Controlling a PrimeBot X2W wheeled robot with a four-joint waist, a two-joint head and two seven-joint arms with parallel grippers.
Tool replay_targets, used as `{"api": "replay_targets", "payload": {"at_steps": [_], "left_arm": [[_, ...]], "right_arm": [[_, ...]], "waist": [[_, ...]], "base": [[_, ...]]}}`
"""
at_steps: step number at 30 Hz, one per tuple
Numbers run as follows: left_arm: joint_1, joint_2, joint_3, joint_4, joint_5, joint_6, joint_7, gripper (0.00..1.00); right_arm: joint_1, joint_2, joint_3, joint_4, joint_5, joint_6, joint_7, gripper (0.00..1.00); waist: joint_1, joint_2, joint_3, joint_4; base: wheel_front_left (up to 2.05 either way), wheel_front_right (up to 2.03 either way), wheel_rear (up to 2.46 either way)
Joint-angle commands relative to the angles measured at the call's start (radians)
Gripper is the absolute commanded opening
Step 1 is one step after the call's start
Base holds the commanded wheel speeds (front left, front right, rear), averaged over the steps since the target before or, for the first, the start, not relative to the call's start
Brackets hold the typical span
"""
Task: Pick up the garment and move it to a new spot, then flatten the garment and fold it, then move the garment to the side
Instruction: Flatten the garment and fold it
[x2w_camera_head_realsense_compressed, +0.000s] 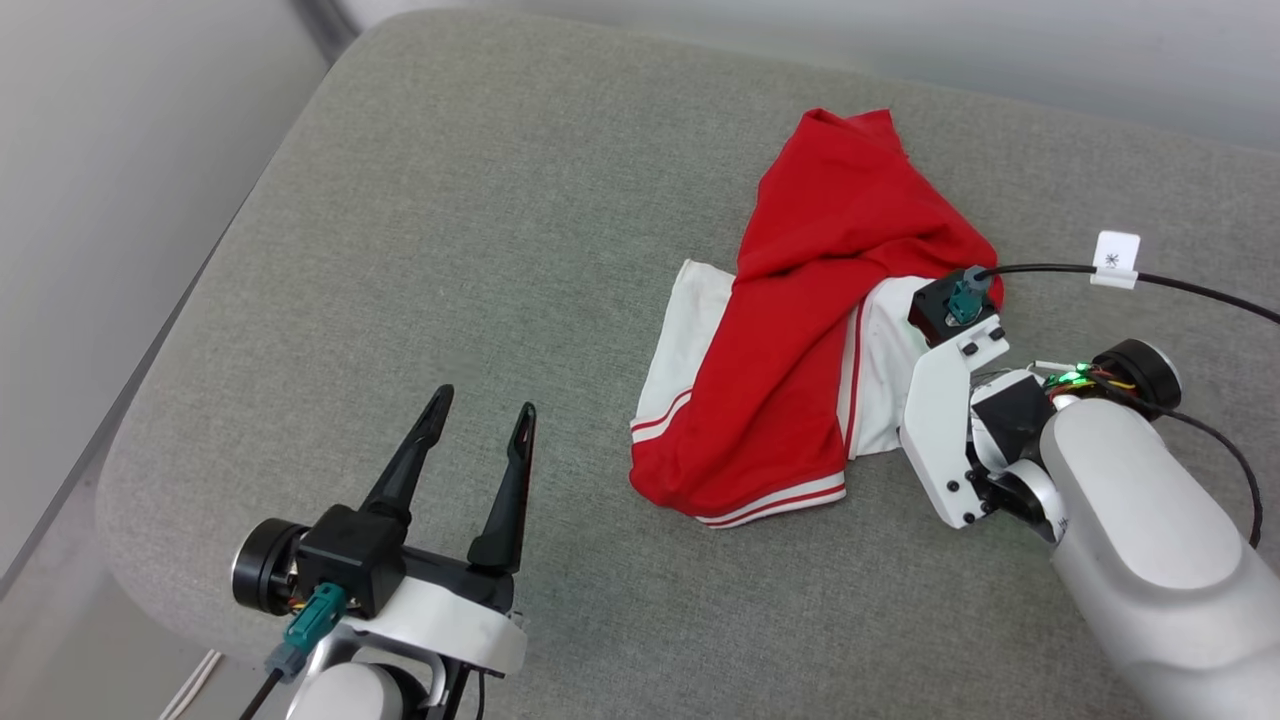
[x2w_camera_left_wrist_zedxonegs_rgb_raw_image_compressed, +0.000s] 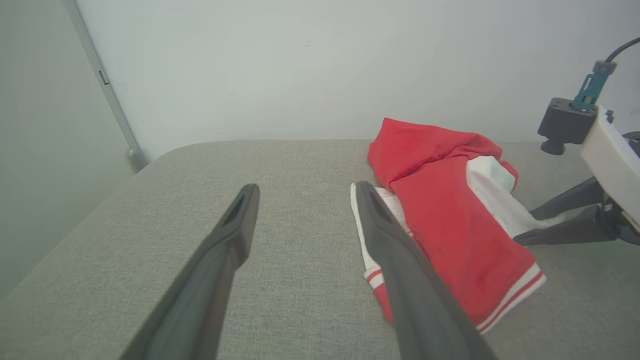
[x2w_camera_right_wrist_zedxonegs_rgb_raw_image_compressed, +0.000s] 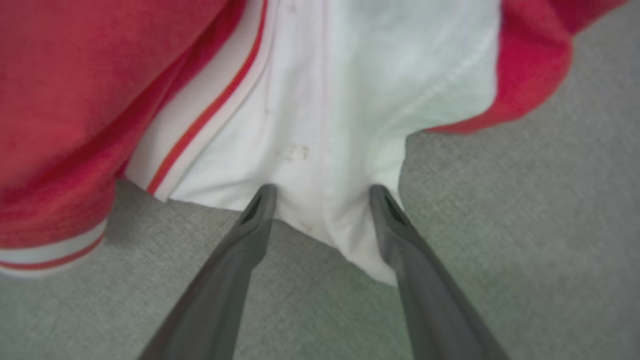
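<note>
The robot's left hand should next pick up the garment by the tip of its free white sleeve (x2w_camera_head_realsense_compressed: 690, 277), since the red cloth (x2w_camera_head_realsense_compressed: 786, 348) lies draped in a loose heap.
The garment (x2w_camera_head_realsense_compressed: 800, 330) lies crumpled right of centre on the grey cushion, red cloth draped over white sleeve panels with red-and-white striped trim. Its lettering is hidden. In the right wrist view my right gripper (x2w_camera_right_wrist_zedxonegs_rgb_raw_image_compressed: 321, 192) is open at the garment's (x2w_camera_right_wrist_zedxonegs_rgb_raw_image_compressed: 320, 100) near right edge, and a white fold of cloth lies between its fingertips. From the left wrist view those fingers (x2w_camera_left_wrist_zedxonegs_rgb_raw_image_compressed: 555, 220) reach low into the white cloth. Well left of the garment (x2w_camera_left_wrist_zedxonegs_rgb_raw_image_compressed: 450, 225), my left gripper (x2w_camera_head_realsense_compressed: 480, 410) stands open and empty above bare cushion.
The grey cushion (x2w_camera_head_realsense_compressed: 480, 220) has a rounded edge on the left and falls off to the floor (x2w_camera_head_realsense_compressed: 60, 620). A pale wall (x2w_camera_left_wrist_zedxonegs_rgb_raw_image_compressed: 300, 65) stands behind. A black cable with a white tag (x2w_camera_head_realsense_compressed: 1115, 260) runs over the cushion to my right wrist.
</note>
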Motion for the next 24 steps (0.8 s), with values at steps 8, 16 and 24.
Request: {"api": "replay_targets", "payload": {"at_steps": [8, 16, 24], "left_arm": [[0.030, -0.033, 0.078, 0.032, 0.046, -0.044, -0.003, 1.00], [0.066, -0.037, 0.145, 0.033, 0.071, -0.060, -0.003, 1.00], [0.089, -0.044, 0.186, 0.031, 0.089, -0.074, -0.003, 1.00]], "right_arm": [[0.050, -0.056, 0.038, 0.075, 0.067, -0.001, -0.060, 0.00], [0.101, -0.214, 0.003, -0.088, 0.131, 0.000, -0.087, 0.00], [0.237, -0.372, -0.186, -0.163, 0.134, -0.001, -0.057, 0.00]], "waist": [[0.0000, 0.0000, -0.034, -0.050], [0.0000, 0.0000, -0.089, -0.163], [0.0000, 0.0000, -0.102, -0.242]], "base": [[0.00, 0.00, 0.00], [0.00, 0.00, 0.00], [0.00, 0.00, 0.00]]}}
